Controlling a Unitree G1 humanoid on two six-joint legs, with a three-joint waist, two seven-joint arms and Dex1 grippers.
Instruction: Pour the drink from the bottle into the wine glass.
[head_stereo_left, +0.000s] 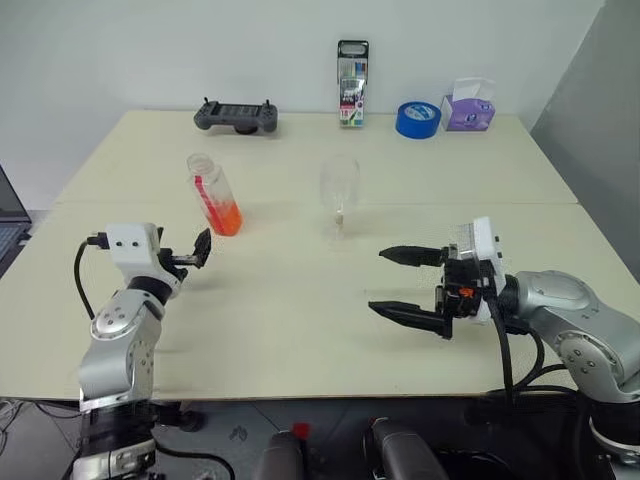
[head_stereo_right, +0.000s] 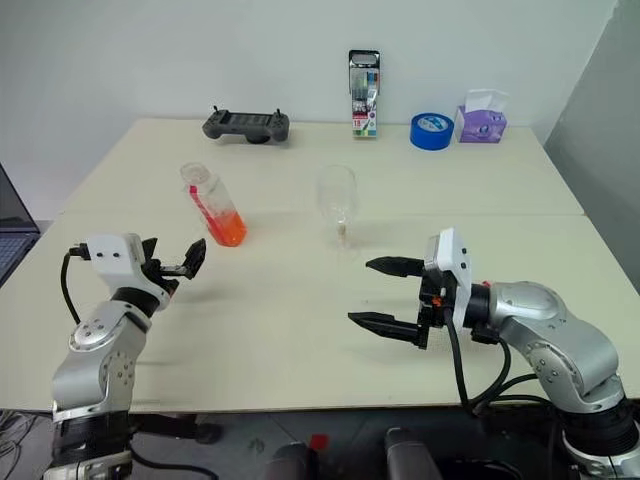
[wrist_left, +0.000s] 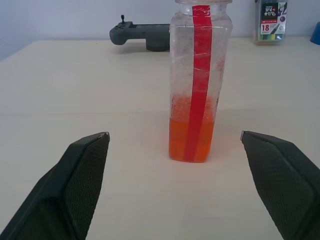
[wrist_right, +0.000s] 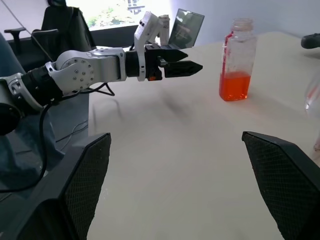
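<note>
The bottle stands uncapped with orange drink (head_stereo_left: 226, 218) inside. My left gripper grabs the bottle by the flat sides of its lower body (head_stereo_left: 220, 205) next, to pour the drink into the wine glass.
The bottle (head_stereo_left: 213, 193) stands uncapped on the left half of the table, with the orange drink (head_stereo_left: 226, 218) filling its lower part and a red strip down its side. The empty wine glass (head_stereo_left: 339, 195) stands upright to its right, near the table's middle. My left gripper (head_stereo_left: 200, 248) is open, level, and aimed at the bottle (wrist_left: 200, 75) from a short way in front, not touching it. My right gripper (head_stereo_left: 378, 281) is open and points left, in front of the glass and well apart from it. In the right wrist view the bottle (wrist_right: 237, 60) stands to the right of my left gripper (wrist_right: 192, 67).
Along the table's far edge sit a black game controller (head_stereo_left: 236, 116), a pack of markers (head_stereo_left: 352, 70), a blue tape roll (head_stereo_left: 417, 118) and a purple tissue box (head_stereo_left: 469, 105). A laptop (head_stereo_left: 8, 225) shows at the left edge. A seam crosses the table (head_stereo_left: 300, 330) behind the glass.
</note>
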